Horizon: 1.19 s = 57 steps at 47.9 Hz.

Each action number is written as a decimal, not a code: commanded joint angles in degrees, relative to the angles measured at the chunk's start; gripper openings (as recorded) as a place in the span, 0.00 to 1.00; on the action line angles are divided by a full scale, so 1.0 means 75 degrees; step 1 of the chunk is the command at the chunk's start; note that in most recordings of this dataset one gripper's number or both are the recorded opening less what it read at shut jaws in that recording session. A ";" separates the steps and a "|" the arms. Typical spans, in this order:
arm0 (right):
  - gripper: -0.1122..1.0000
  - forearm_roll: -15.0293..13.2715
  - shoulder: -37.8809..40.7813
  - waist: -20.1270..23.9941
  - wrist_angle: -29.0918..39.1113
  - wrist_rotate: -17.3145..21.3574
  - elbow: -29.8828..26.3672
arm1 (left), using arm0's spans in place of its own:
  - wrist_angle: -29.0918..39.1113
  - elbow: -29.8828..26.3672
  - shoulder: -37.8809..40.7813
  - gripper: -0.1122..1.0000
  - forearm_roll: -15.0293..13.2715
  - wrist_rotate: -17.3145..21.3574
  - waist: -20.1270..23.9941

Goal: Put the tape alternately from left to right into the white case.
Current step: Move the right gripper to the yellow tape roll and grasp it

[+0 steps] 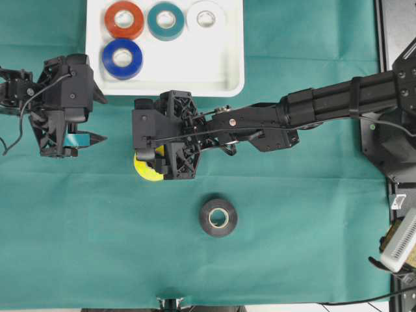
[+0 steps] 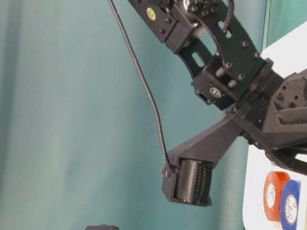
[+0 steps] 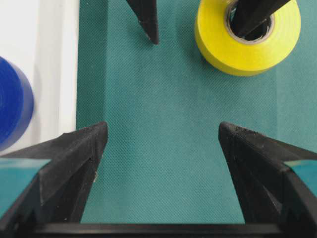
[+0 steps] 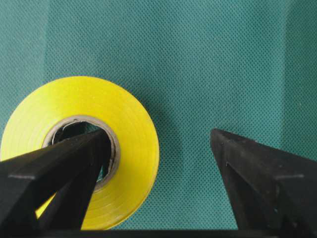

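My right gripper picks up the yellow tape by the side of its ring beside the core hole (image 4: 137,148) next, to put the tape into the white case.
The white case (image 1: 221,75) at the top holds a red (image 1: 124,19), a teal (image 1: 166,20), a white (image 1: 206,17) and a blue tape roll (image 1: 122,58). A yellow tape roll (image 1: 145,171) lies flat on the green cloth below the case. My right gripper (image 4: 158,134) stands open over the yellow roll (image 4: 133,148), with one finger (image 4: 74,158) down in its core hole and the other outside on the cloth. A black tape roll (image 1: 218,217) lies further toward the front. My left gripper (image 3: 162,126) is open and empty beside the case, facing the yellow roll (image 3: 218,44).
The case's rim (image 3: 49,64) and the blue roll (image 3: 10,109) sit just behind and to the right of my left fingers. The right arm (image 1: 325,104) stretches across from the right edge. Equipment (image 1: 400,240) stands at the table's right side.
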 commanded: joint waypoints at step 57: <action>0.12 -0.0047 -0.1605 0.0316 0.0551 0.0035 0.0387 | -0.0059 -0.0070 -0.0094 1.00 0.0012 0.0000 0.0000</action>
